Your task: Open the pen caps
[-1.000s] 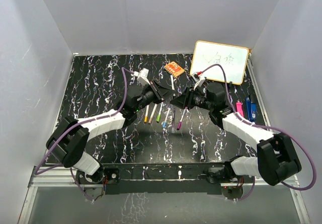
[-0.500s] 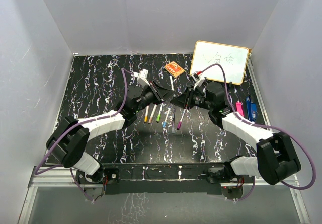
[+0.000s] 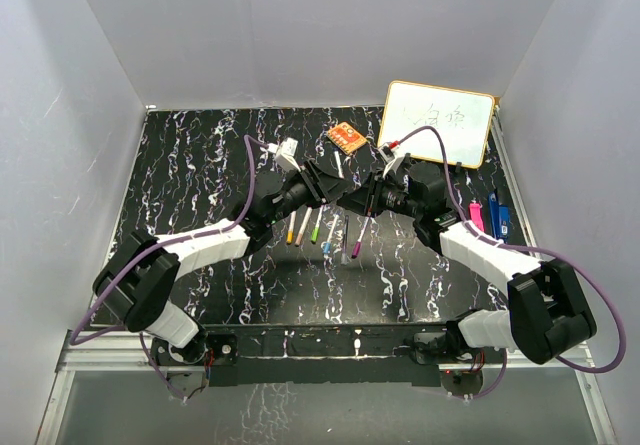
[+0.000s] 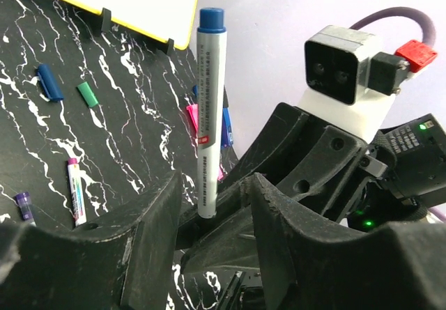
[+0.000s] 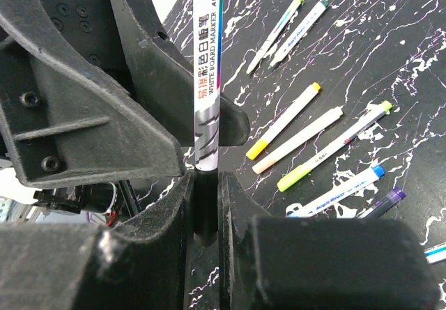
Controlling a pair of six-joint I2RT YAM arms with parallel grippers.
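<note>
My left gripper grabs the white marker by its body (image 3: 342, 187) (image 4: 208, 183) next, away from the dark cap my right gripper holds, to open the marker.
My right gripper (image 5: 205, 205) is shut on the dark cap (image 5: 206, 184) of a white marker (image 5: 208, 66), held above the table. The barrel points away from it, between the fingers of my left gripper (image 4: 209, 233). That gripper's jaws stand apart on either side of the barrel, which has a blue end (image 4: 211, 19). In the top view the two grippers, left (image 3: 333, 187) and right (image 3: 354, 201), meet at the table's middle. Several capped markers (image 3: 318, 227) lie in a row below them; yellow (image 5: 255, 150), green (image 5: 294, 179) and blue (image 5: 377, 171) caps show.
Loose blue (image 4: 50, 81) and green (image 4: 88, 93) caps lie on the black marbled table (image 3: 200, 165). An orange eraser (image 3: 348, 137) lies at the back, a whiteboard (image 3: 440, 123) at back right. Pink and blue clips (image 3: 490, 215) lie on the right.
The two grippers have drawn slightly closer together at the table's middle, the left one moving right onto the marker's barrel. The right gripper stays shut on the cap.
</note>
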